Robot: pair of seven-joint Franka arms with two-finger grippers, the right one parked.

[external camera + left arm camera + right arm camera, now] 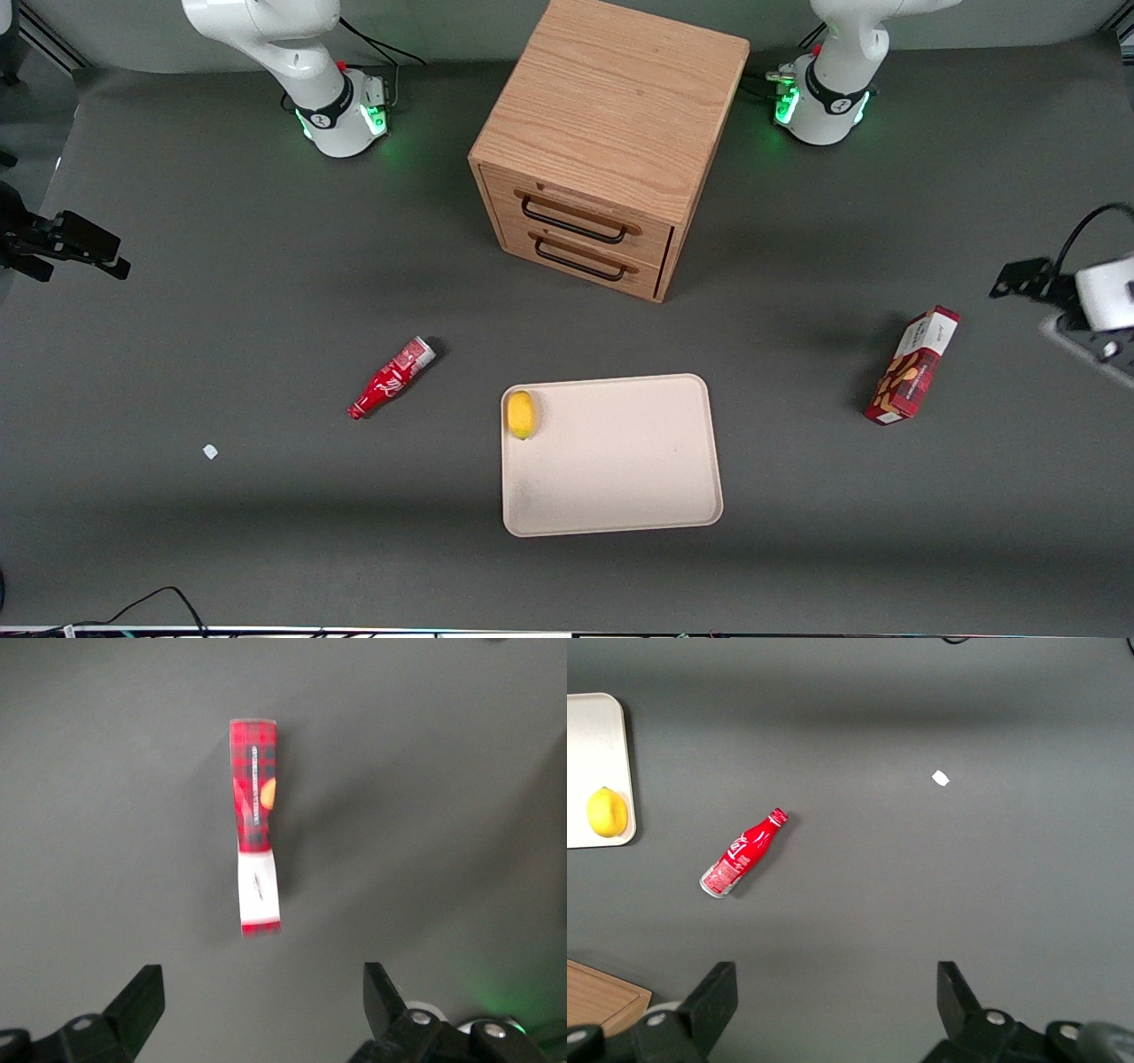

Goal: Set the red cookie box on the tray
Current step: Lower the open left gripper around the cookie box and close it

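The left gripper grabs the red cookie box by its white label section (928, 334) next, to set the box on the tray (620, 470).
The red cookie box (912, 365) lies on the grey table toward the working arm's end, well apart from the tray, with its white label end pointing away from the front camera. In the left wrist view the box (255, 824) shows as a slim plaid-red strip with a white end. The beige tray (620, 470) lies near the table's front, in front of the drawer cabinet. My left gripper (1103, 306) hovers above the table beside the box, open and empty; its fingertips (260, 979) stand wide apart, short of the box's white end.
A yellow lemon (521, 414) sits in a corner of the tray. A red soda bottle (390, 379) lies on the table toward the parked arm's end. A wooden drawer cabinet (611, 133) stands farther from the front camera than the tray. A small white scrap (210, 452) lies near the bottle.
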